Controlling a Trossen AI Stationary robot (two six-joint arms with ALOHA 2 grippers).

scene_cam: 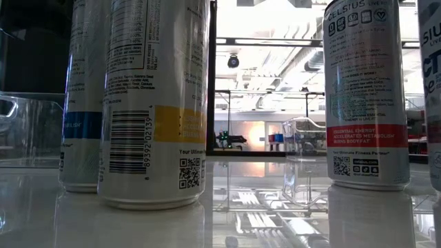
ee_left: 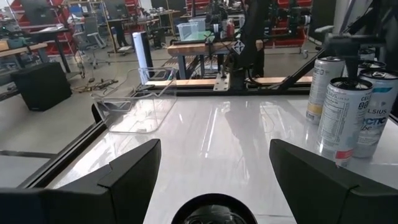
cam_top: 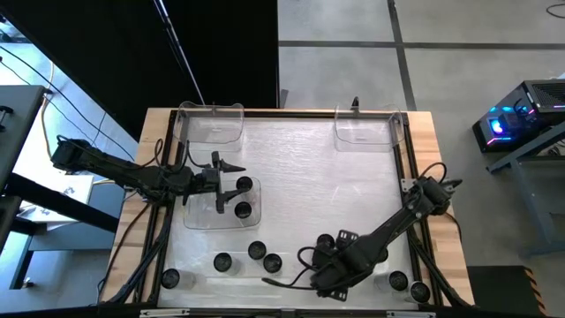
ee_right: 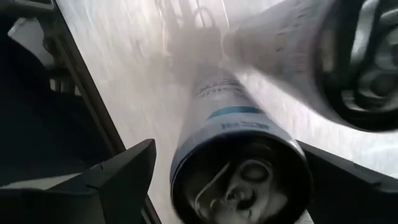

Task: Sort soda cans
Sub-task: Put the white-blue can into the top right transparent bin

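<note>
The blue-banded can (ee_right: 233, 118) is ready for my right gripper to close on it now: my fingertips reach down past both sides of the dark top (ee_right: 241, 182) of the can.
Several soda cans stand along the table's front: three (cam_top: 257, 251) near the middle, one (cam_top: 169, 278) at the left corner and two (cam_top: 397, 281) at the right. Two more cans (cam_top: 242, 209) sit in a clear tray (cam_top: 201, 217) at the left. My left gripper (cam_top: 231, 181) hovers over that tray, open, with a can top (ee_left: 214, 214) between its fingers (ee_left: 134, 168). My right gripper (cam_top: 320, 269) is low at the front and open. Its fingers (ee_right: 118, 177) straddle a blue-banded can (ee_right: 239, 180), with another can (ee_right: 348, 62) beside it.
Two more clear trays (cam_top: 212, 124) (cam_top: 364, 130) sit at the table's back edge. A raised black frame (cam_top: 424, 150) borders the table. The low view shows tall cans (scene_cam: 155, 103) (scene_cam: 365, 93) close in front, with a tray wall (scene_cam: 27, 131) behind them.
</note>
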